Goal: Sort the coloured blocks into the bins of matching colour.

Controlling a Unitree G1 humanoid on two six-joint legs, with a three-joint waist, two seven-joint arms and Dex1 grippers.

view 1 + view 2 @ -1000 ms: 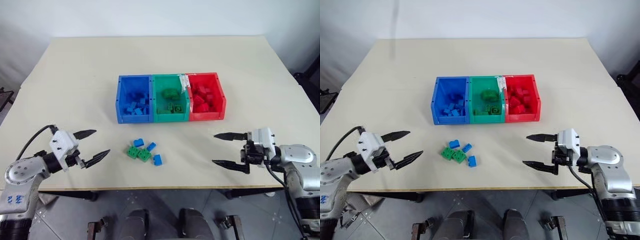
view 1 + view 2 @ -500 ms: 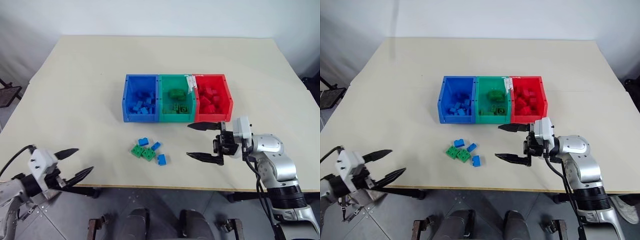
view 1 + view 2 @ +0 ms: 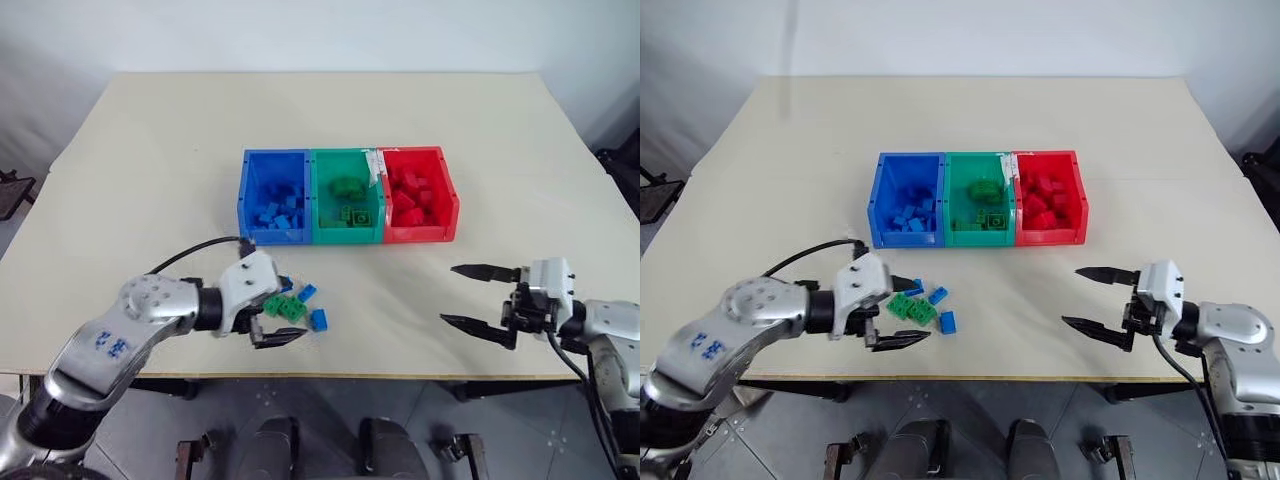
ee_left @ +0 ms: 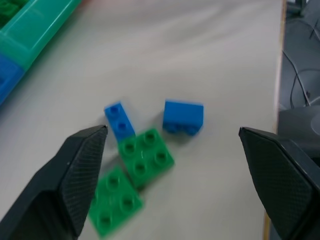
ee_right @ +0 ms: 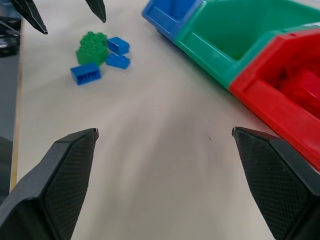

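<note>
My left gripper's fingers still end above the blue block point(image 3: 319, 320) and closing now would miss the block, so it is too early to close before the gripper lowers.
The loose blocks lie near the table's front edge: two green ones point(image 4: 146, 157) point(image 4: 112, 202) touching, with small blue ones point(image 4: 119, 120) point(image 4: 183, 116) beside them. My left gripper point(image 3: 284, 312) is open and straddles this pile, one finger on either side, holding nothing. My right gripper point(image 3: 450, 294) is open and empty over bare table, to the right of the pile and in front of the red bin. The bins stand joined in a row at mid-table: blue point(image 3: 248, 205), green point(image 3: 347, 236), red point(image 3: 452, 205), each with blocks of its own colour inside.
A white tag point(image 3: 376, 164) sticks up between the green and red bins. The table's front edge point(image 3: 400, 376) runs just below both grippers. A black cable point(image 3: 190, 253) loops from my left wrist.
My left gripper swung in from the table's left front corner to the right, over the pile of blocks. My right gripper drew back to the right, away from the red bin. Both stayed open.
</note>
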